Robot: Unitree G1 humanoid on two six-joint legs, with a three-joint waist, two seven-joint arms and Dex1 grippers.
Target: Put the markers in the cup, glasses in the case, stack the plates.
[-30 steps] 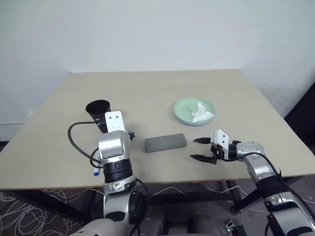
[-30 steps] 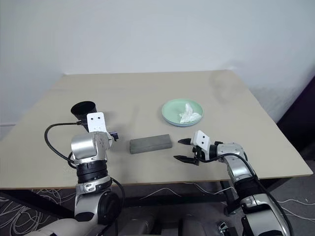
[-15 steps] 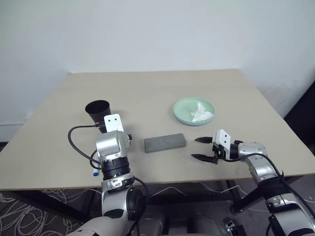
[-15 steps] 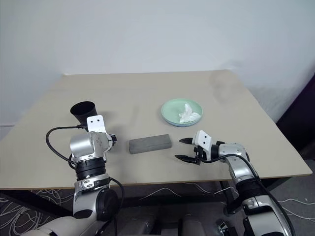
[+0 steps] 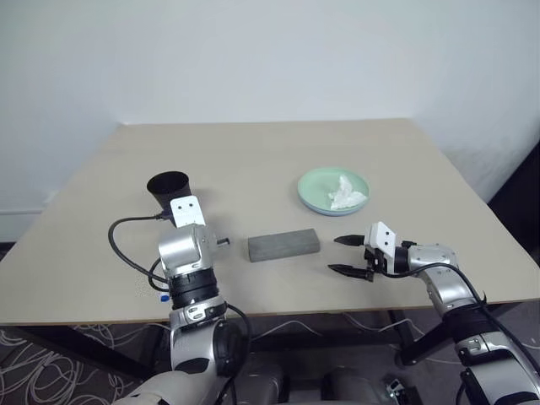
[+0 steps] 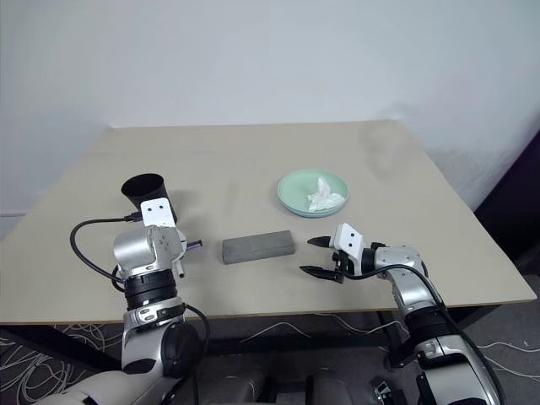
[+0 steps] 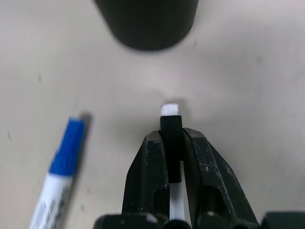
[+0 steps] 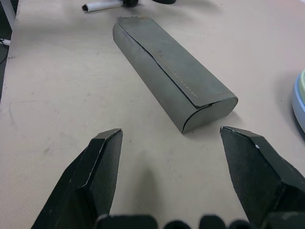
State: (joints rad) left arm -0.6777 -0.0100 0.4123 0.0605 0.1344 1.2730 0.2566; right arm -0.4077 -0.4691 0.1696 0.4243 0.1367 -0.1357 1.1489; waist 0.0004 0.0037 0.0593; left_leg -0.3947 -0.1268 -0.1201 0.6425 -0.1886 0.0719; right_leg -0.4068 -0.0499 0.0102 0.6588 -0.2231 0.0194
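The marker's tip is short of the black cup [image 5: 169, 182] [image 7: 147, 19], so the marker would miss if I opened now. My left gripper needs to lift the marker about 12 cm and move it about 7 cm toward the cup before it lets go.
My left gripper [image 7: 170, 136] is shut on a marker [image 7: 170, 125] with a dark cap and white barrel, held just above the table a little short of the black cup [image 7: 147, 19]. That marker's end pokes out beside my left wrist [image 5: 221, 242]. A second marker [image 7: 62, 162], blue-capped, lies on the table close by. The grey case [image 5: 283, 245] lies closed mid-table. My right gripper [image 5: 344, 255] hangs open just right of the case, nothing between its fingers. A mint green plate [image 5: 314, 187] sits behind. The glasses are out of view.
A crumpled white tissue [image 5: 346, 192] lies in the green plate. A black cable [image 5: 126, 245] loops off my left wrist over the table's front left. The table's front edge [image 5: 337, 304] runs just under both arms.
My left gripper has closed on the dark-capped marker. The right arm has not moved and stays open.
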